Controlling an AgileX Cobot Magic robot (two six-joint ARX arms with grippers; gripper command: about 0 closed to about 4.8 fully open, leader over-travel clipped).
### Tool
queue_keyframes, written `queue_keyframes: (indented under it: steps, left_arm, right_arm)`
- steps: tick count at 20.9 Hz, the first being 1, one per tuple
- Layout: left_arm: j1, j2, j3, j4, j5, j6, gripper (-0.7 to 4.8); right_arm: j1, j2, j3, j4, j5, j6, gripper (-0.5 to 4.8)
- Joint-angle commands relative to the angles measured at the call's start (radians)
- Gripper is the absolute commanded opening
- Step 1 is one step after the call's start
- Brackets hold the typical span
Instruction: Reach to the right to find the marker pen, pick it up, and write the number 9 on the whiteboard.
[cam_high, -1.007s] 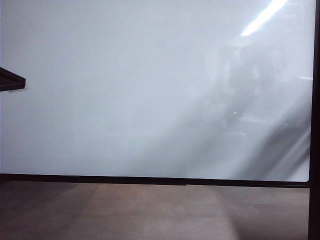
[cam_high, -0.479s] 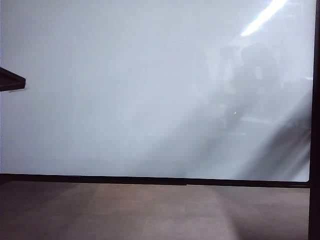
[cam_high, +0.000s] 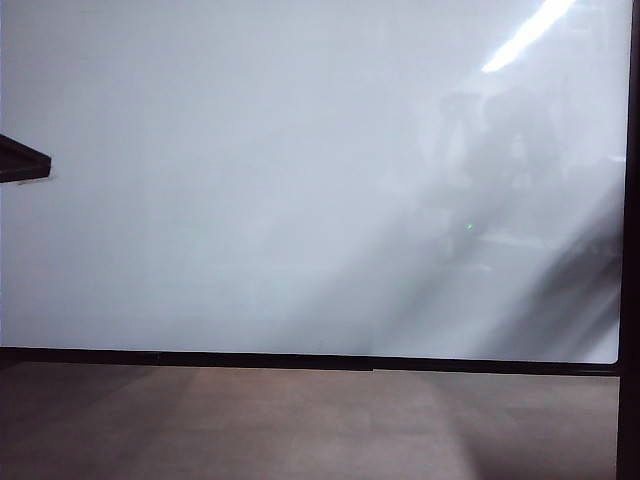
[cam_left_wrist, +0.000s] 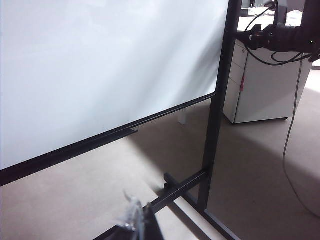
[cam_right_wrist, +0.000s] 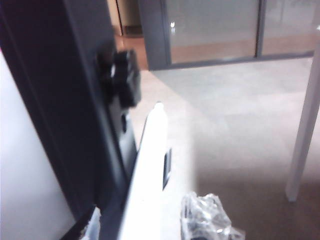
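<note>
Next, my right gripper grabs the marker pen by the lower part of its body, so the marker pen's writing tip stays free to draw the number 9.
The whiteboard (cam_high: 250, 180) fills the exterior view, glossy and blank, and no number 9 shows on it. Only the tip of my left gripper appears in that view, at the left edge. In the right wrist view the marker pen (cam_right_wrist: 150, 165) looks pale and long and stands along the board's black side post (cam_right_wrist: 65, 100). My right gripper (cam_right_wrist: 147, 225) is open around its lower part. One wrapped finger (cam_right_wrist: 205, 220) is close beside the pen, and a dark gap separates the other from it. In the left wrist view my left gripper (cam_left_wrist: 140, 222) hangs low in front of the whiteboard (cam_left_wrist: 100, 65), fingers together, holding nothing.
A black knob (cam_right_wrist: 122, 77) juts from the post above the pen. The stand's foot bar (cam_left_wrist: 185, 187) lies on the floor. A white cabinet (cam_left_wrist: 265, 85) and hanging cable (cam_left_wrist: 295, 150) stand beyond the board. The dark tip of my left gripper pokes in at the left edge.
In the exterior view only the faint dark reflection on the board's right side has shifted a little. The board and the tip of my left gripper at the left are unchanged.
</note>
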Motion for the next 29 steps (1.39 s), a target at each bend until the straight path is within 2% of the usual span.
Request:
queue_keyframes:
  steps: [1,3,5,9,13,15,16,18,20,23,27,29]
  left_arm:
    - [-0.001,0.001,0.001,0.019,0.000,0.000,-0.05]
    - [-0.001,0.001,0.001,0.019,0.000,0.000,-0.05]
    - [-0.001,0.001,0.001,0.018,0.000,0.000,-0.05]
    - [-0.001,0.001,0.001,0.019,0.000,0.000,-0.05]
    - [-0.001,0.001,0.001,0.017,0.000,0.000,-0.05]
    - [-0.001,0.001,0.001,0.016,0.000,0.000,-0.05]
    - [-0.001,0.001,0.001,0.005,0.000,0.000,-0.05]
    - [-0.001,0.001,0.001,-0.007,0.000,0.000,-0.05]
    - [-0.001,0.001,0.020,0.004,-0.002,0.000,-0.05]
    - [-0.001,0.001,0.087,-0.012,-0.038,0.000,-0.05]
    - [-0.001,0.001,0.240,-0.142,-0.054,0.000,-0.05]
    - [-0.001,0.001,0.331,-0.217,-0.055,0.000,-0.05]
  right_arm:
    - [-0.003,-0.004,0.012,0.012,-0.006,0.001,1.96]
    - [-0.003,-0.004,0.012,0.013,-0.006,0.001,1.28]
    - [-0.003,-0.004,0.013,0.011,-0.004,0.001,1.01]
    - [-0.003,-0.004,0.013,0.012,-0.002,0.001,-0.06]
    - [-0.033,-0.040,0.011,0.090,0.048,0.036,-0.06]
    - [-0.083,-0.142,0.011,0.059,0.082,0.094,-0.06]
    - [-0.109,-0.206,0.010,0.026,0.080,0.122,-0.06]
    - [-0.155,-0.409,0.009,-0.153,0.103,0.126,-0.06]
    - [-0.174,-0.602,0.009,-0.348,0.161,0.120,-0.06]
    - [-0.182,-0.806,0.008,-0.507,0.167,0.126,-0.06]
    - [-0.119,-1.048,0.008,-0.745,0.171,0.161,-0.06]
    - [-0.048,-1.167,0.008,-0.856,0.190,0.160,-0.06]
